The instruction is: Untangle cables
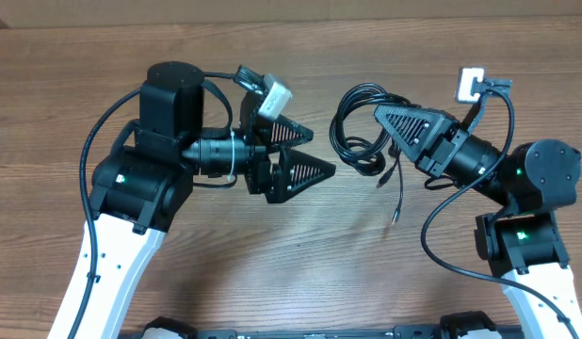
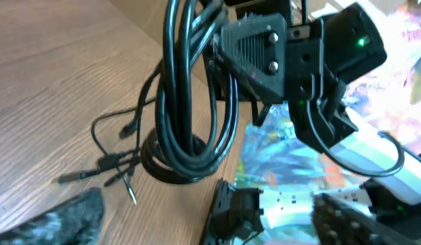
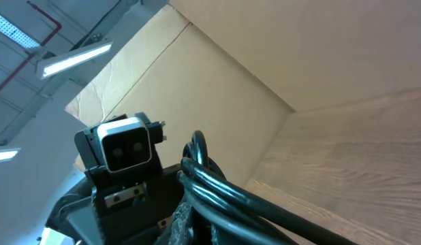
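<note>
The left gripper grabs the coil's loops opposite the right gripper next, which leaves the plug ends free to untangle the cables.
The cables (image 1: 359,121) are a coil of thin black cords right of the table's middle. Their loose plug ends (image 1: 395,193) trail toward the front. My right gripper (image 1: 383,115) is shut on the coil's right side. In the left wrist view it holds the cables (image 2: 186,102) up on edge, with the lowest loops hanging clear above the wood and the plug ends (image 2: 115,163) dangling beside them. Cords (image 3: 265,201) cross the right gripper (image 3: 217,218) close to its camera. My left gripper (image 1: 315,151) stands open just left of the coil, apart from it and holding nothing.
A brown cardboard wall (image 3: 217,82) stands behind the wooden table (image 1: 272,264). The table's front edge (image 2: 248,146) runs well in front of the coil, with a black fixture (image 2: 234,211) below it. The left wrist's white camera (image 1: 272,97) sits above the open fingers.
</note>
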Robot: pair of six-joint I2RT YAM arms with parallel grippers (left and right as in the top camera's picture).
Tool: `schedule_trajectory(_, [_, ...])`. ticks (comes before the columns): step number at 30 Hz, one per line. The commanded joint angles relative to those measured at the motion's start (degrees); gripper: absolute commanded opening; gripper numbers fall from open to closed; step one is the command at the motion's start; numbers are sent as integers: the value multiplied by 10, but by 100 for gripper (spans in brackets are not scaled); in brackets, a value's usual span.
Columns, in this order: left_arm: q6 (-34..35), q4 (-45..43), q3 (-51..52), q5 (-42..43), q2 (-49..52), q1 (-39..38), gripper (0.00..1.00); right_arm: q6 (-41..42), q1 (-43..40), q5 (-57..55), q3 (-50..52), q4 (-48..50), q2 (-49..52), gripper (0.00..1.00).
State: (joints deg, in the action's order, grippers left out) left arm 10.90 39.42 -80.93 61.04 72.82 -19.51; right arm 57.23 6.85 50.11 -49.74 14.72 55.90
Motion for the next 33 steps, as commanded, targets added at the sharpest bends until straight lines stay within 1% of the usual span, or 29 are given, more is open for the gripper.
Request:
schedule_trajectory(1, [68, -15, -6, -6, 18, -1, 86, 12, 2, 6, -14, 6, -5, 4])
schedule_trajectory(4, [76, -22, -6, -1, 31, -11, 80, 12, 2, 12, -14, 6, -5, 4])
schedule_trajectory(8, [76, -45, -6, 0, 49, -42, 74, 12, 2, 14, -14, 6, -5, 4])
schedule_trajectory(10, [81, -58, -6, -1, 52, -49, 63, 12, 2, 14, -14, 6, -5, 4])
schedule_trajectory(12, [89, -66, -6, 0, 52, -49, 41, 12, 2, 15, -14, 6, -5, 4])
schedule_trajectory(13, [89, -67, -6, 0, 52, -49, 37, 10, 2, 15, -14, 6, -5, 4])
schedule_trajectory(16, [89, -67, -6, 0, 52, -49, 15, 0, 2, 14, -14, 6, -5, 4])
schedule_trajectory(17, [89, -67, -6, 0, 52, -49, 11, -14, 2, 14, -14, 4, -5, 4])
schedule_trajectory(19, [89, -67, -6, -2, 52, -49, 8, -32, 2, 14, -14, -5, -5, 4])
schedule_trajectory(20, [88, -67, -6, -2, 52, -49, 4, -72, 2, 17, -14, -24, -5, 4])
schedule_trajectory(22, [85, -67, -6, -18, 52, -48, 4, -126, 2, 28, -14, -57, -5, 5])
schedule_trajectory(23, [80, -67, -6, -25, 52, -48, 4, -141, 2, 32, -14, -73, -5, 10])
schedule_trajectory(24, [52, -65, -6, -48, 52, -48, 4, -174, 2, 41, -14, -120, -5, 33])
schedule_trajectory(26, [-6, -57, -6, -87, 52, -48, 4, -217, 2, 40, -14, -205, -5, 70])
schedule_trajectory(28, [-75, -46, -6, -149, 52, -48, 4, -257, 2, 40, -14, -270, -5, 79])
schedule_trajectory(31, [-133, -32, -6, -229, 52, -48, 4, -302, 2, 42, -14, -330, -5, 85])
schedule_trajectory(33, [-154, -21, -6, -276, 52, -49, 4, -301, 2, 55, -14, -331, -5, 87])
